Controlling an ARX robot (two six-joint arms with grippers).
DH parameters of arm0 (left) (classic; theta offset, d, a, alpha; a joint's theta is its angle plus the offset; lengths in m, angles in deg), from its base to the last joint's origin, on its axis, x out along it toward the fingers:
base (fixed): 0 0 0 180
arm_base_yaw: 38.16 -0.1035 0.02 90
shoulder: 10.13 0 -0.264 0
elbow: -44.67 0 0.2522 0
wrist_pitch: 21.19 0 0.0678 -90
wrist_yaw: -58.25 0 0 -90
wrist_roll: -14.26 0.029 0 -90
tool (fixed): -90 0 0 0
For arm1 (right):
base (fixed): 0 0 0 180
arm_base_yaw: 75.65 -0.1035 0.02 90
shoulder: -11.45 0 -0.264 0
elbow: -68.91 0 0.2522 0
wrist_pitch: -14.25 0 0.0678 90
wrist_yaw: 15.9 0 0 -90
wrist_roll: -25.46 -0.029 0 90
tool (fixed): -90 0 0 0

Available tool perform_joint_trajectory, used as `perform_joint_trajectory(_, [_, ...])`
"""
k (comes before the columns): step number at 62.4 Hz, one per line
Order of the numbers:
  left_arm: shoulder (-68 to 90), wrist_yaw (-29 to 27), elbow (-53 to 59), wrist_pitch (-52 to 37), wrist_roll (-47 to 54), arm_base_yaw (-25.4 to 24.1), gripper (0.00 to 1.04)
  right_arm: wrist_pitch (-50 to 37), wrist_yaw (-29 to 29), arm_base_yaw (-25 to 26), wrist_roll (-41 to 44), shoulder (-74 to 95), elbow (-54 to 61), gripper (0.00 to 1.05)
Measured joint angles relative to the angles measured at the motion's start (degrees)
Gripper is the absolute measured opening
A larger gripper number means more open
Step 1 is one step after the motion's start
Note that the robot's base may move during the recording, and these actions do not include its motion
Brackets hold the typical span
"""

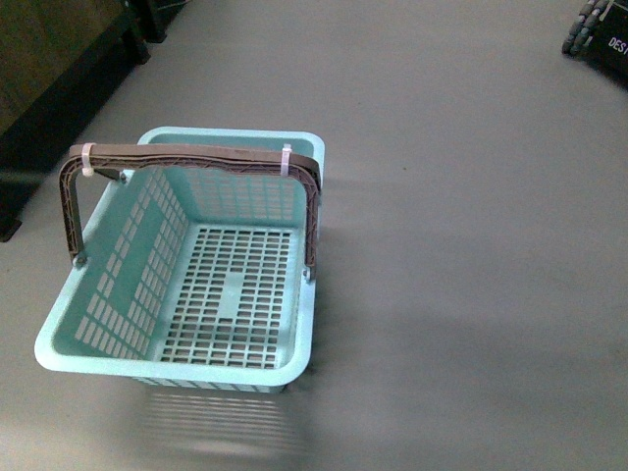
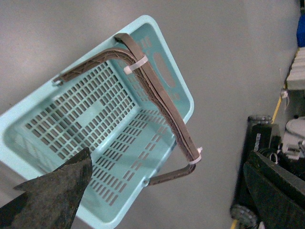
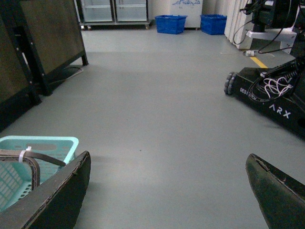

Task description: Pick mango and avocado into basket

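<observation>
The wide basket would tip if I lifted it by one rim, so my left gripper next needs to take hold of the middle of the basket's raised brown handles to lift it.
The light teal basket point(image 1: 106, 250) stands on the grey floor at the left of the front view, with nothing inside it. Its brown handles point(image 1: 196, 157) are raised and bound with white ties. The mango and the avocado are out of view in every frame. Neither arm shows in the front view. My left gripper point(image 2: 169, 167) is open above the basket point(image 2: 162, 71), looking down onto its slotted floor and handles point(image 2: 157, 93). My right gripper point(image 3: 167, 164) is open over bare floor, with a corner of the basket point(image 3: 52, 145) beside one finger point(image 3: 57, 195).
Dark wooden furniture point(image 1: 49, 78) stands at the far left. A black wheeled robot base point(image 3: 271, 95) sits to the right, also seen in the front view's far right corner point(image 1: 599, 34). Blue crates point(image 3: 170, 24) and cabinets line the far wall.
</observation>
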Motion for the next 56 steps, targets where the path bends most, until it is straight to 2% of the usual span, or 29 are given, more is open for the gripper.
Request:
perform_joint_trajectory(7, [11.4,-4.5,-3.0,-6.3,-8.9,3.5,0.96,0.0,0.0,0.0,0.0,0.0,0.0,0.96])
perform_joint_trajectory(18, [23.0,-8.7,-10.2,-9.7,-17.5,7.5,0.96,0.0,0.0,0.0,0.0,0.0,0.0,0.96])
perform_joint_trajectory(45, [42.0,-11.8,-28.6,-6.3,-22.4,13.9,0.96,0.0,0.0,0.0,0.0,0.0,0.0,0.96])
perform_joint_trajectory(56, [48.3,-12.9,-35.7,-3.9,-24.6,15.1,0.96,0.0,0.0,0.0,0.0,0.0,0.0,0.96])
